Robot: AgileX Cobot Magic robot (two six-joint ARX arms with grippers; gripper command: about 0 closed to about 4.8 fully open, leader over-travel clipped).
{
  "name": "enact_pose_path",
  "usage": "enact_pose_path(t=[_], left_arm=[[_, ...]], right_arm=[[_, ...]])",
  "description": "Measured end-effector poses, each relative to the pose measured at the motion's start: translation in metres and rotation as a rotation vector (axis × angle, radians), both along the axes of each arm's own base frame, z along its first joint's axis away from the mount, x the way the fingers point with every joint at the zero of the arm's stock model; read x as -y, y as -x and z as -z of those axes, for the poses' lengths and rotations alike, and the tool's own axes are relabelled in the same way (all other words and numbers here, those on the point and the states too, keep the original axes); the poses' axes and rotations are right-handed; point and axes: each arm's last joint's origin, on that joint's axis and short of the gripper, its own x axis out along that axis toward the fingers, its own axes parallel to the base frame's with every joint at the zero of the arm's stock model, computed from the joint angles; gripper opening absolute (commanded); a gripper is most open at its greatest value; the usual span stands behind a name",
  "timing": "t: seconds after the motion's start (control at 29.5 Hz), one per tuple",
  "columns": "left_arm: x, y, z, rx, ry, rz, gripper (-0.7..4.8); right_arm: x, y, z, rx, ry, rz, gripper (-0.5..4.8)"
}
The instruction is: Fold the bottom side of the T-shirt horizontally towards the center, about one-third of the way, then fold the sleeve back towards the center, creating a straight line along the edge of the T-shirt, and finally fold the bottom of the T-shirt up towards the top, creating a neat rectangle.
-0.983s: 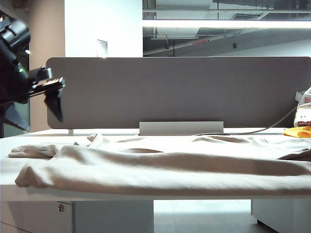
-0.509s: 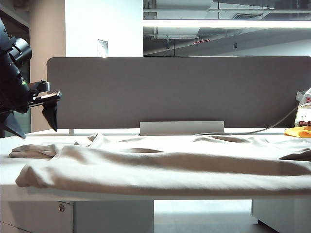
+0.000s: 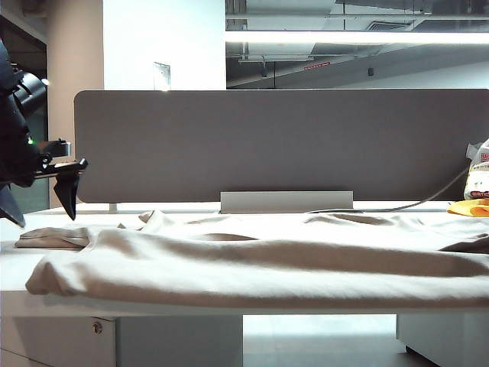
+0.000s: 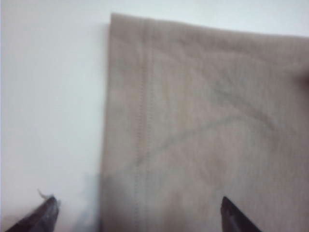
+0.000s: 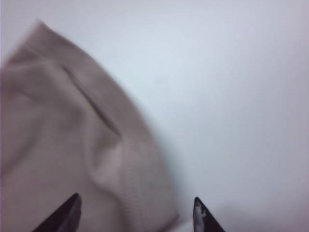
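The T-shirt lies spread across the table. To fold it, my right gripper should next grab the hemmed edge (image 5: 149,208), where the cloth ends beside empty table.
The beige T-shirt (image 3: 260,267) lies spread across the white table (image 3: 15,264), with a long rounded fold along its front. My left gripper (image 3: 40,205) hangs open just above the shirt's far-left flap (image 3: 47,237). In the left wrist view it (image 4: 140,215) straddles a stitched hem edge (image 4: 141,106); I cannot tell whether this is the bottom or a sleeve. My right gripper (image 5: 136,212) is out of the exterior view. It is open over a rounded shirt edge (image 5: 72,145), with cloth below the gap.
A grey partition panel (image 3: 275,145) stands behind the table, with a white base block (image 3: 286,202). A yellow item (image 3: 467,207), a white bag (image 3: 480,172) and a cable (image 3: 397,208) lie at the far right. Bare tabletop (image 5: 231,96) shows beside the right gripper.
In the exterior view my left gripper has come down and moved left, from in front of the panel's lower left part to just above the shirt's left end. The shirt has not moved.
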Motion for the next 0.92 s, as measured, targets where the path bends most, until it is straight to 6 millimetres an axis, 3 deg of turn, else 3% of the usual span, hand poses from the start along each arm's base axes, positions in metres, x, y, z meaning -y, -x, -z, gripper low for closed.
enact_pose_path(t=[0.1,0.2,0.34,0.41,0.47,0.75,0.81,0.92], left_arm=[[0.000,0.000,0.007,-0.028,0.003,0.001,4.33],[0.000,-0.001,0.011,-0.040,0.009,0.003,4.24],[-0.001,-0.003,0.015,-0.045,0.021,0.001,3.37],[-0.001,-0.005,0.017,-0.041,0.020,-0.001,2.95],[-0.001,-0.006,0.019,-0.037,0.021,-0.002,2.56],[0.004,-0.009,0.023,-0.021,0.074,0.042,0.22],[0.006,-0.010,0.024,-0.020,0.098,0.058,-0.06],[0.008,-0.010,0.024,-0.021,0.104,0.066,-0.06]], right_arm=[[0.000,-0.001,0.012,-0.036,-0.029,-0.009,3.38],[0.000,-0.001,0.017,-0.048,-0.039,-0.011,3.41],[0.001,-0.004,0.020,-0.034,-0.048,-0.020,3.35],[0.001,-0.005,0.020,-0.023,-0.048,-0.023,2.80],[0.001,-0.005,0.021,-0.024,-0.049,-0.022,1.86],[0.001,-0.006,0.025,-0.034,-0.054,-0.026,0.17],[0.000,-0.006,0.026,-0.035,-0.057,-0.028,-0.01],[0.000,-0.006,0.026,-0.030,-0.065,-0.035,-0.01]])
